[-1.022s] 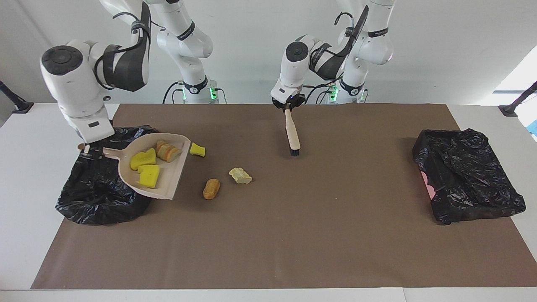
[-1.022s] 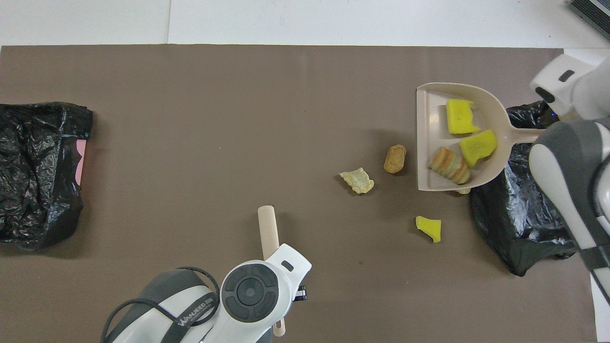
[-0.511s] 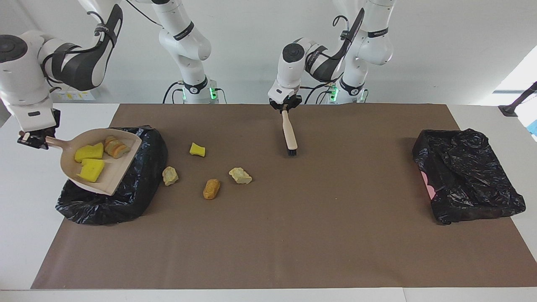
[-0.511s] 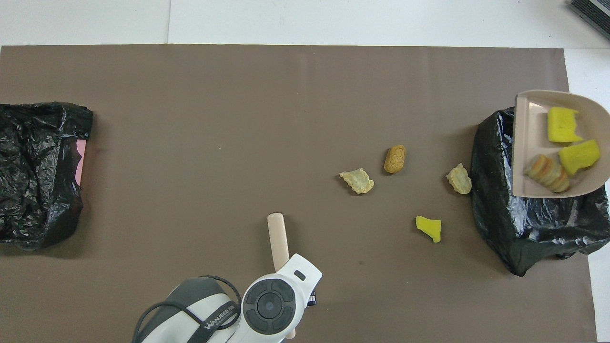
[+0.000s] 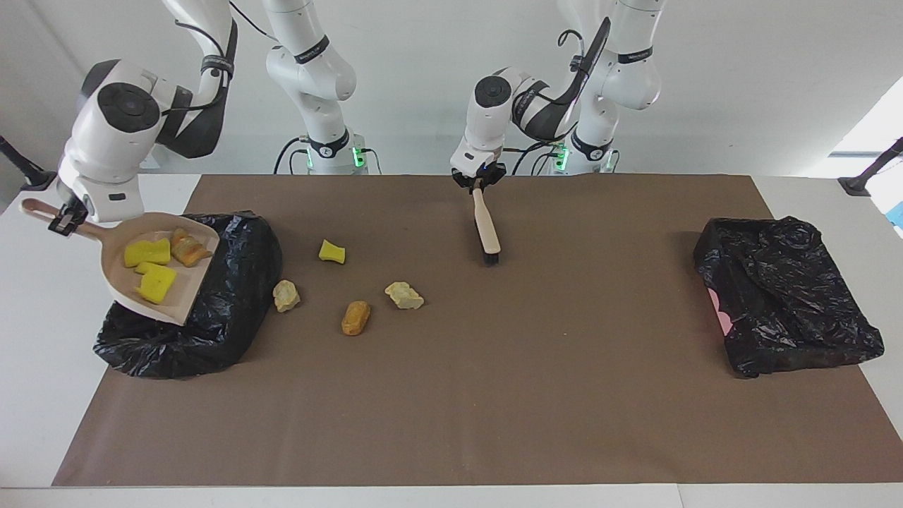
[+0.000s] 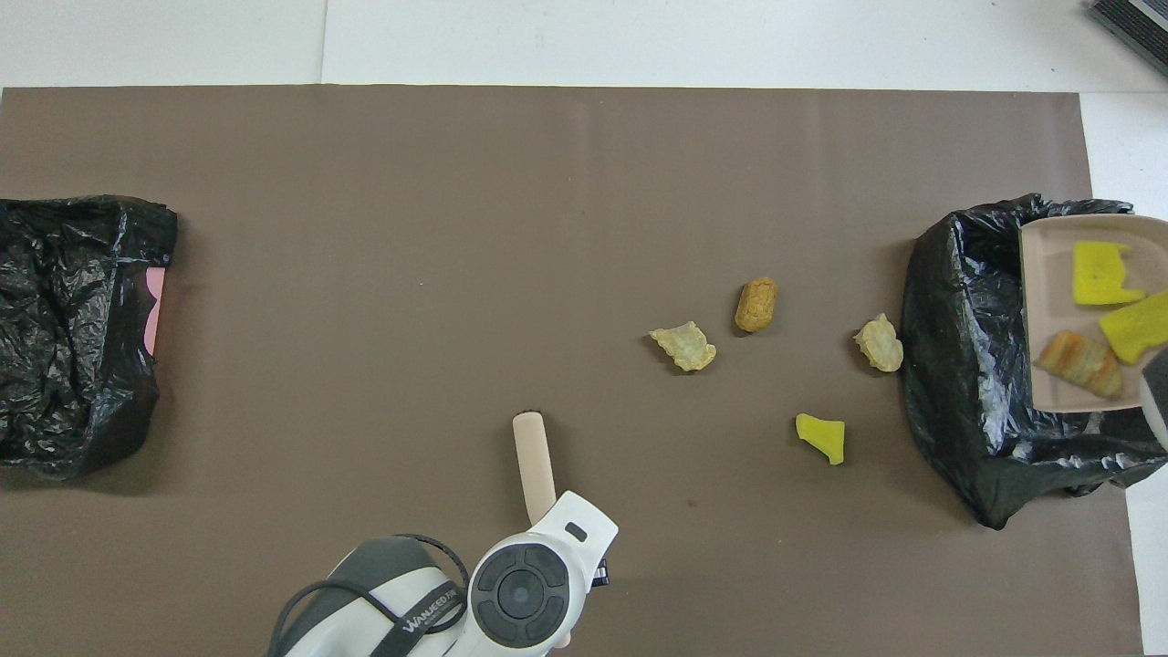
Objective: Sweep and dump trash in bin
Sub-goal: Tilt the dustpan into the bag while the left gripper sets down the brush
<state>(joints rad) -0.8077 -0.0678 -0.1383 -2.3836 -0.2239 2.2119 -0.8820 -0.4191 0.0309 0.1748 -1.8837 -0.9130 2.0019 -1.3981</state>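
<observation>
The brush is down on the brown mat in the overhead view and would lie there, so my left gripper is now ready to release the beige brush (image 6: 533, 465).
My right gripper (image 5: 67, 217) is shut on the handle of the beige dustpan (image 5: 120, 271), which hangs tilted over the black-bagged bin (image 5: 211, 331), lip down. Two yellow sponge chunks (image 5: 147, 252) and a bread piece (image 5: 189, 247) of the trash lie in the pan (image 6: 1049, 274). Several more trash lumps lie on the brown mat: a pale one (image 5: 286, 295) beside the bin, a yellow one (image 5: 331, 252), an orange-brown roll (image 5: 355, 317) and another pale one (image 5: 404, 295). My left gripper (image 5: 480, 180) is shut on the beige brush (image 5: 487, 226), bristles on the mat.
A second black bag (image 5: 783, 296) with pink showing at its edge lies at the left arm's end of the table. The brown mat (image 5: 494, 395) covers most of the white table.
The right arm has carried the loaded dustpan off the mat to over the bin and tipped it, uncovering a pale lump beside the bin. The left gripper drew the brush slightly toward the robots.
</observation>
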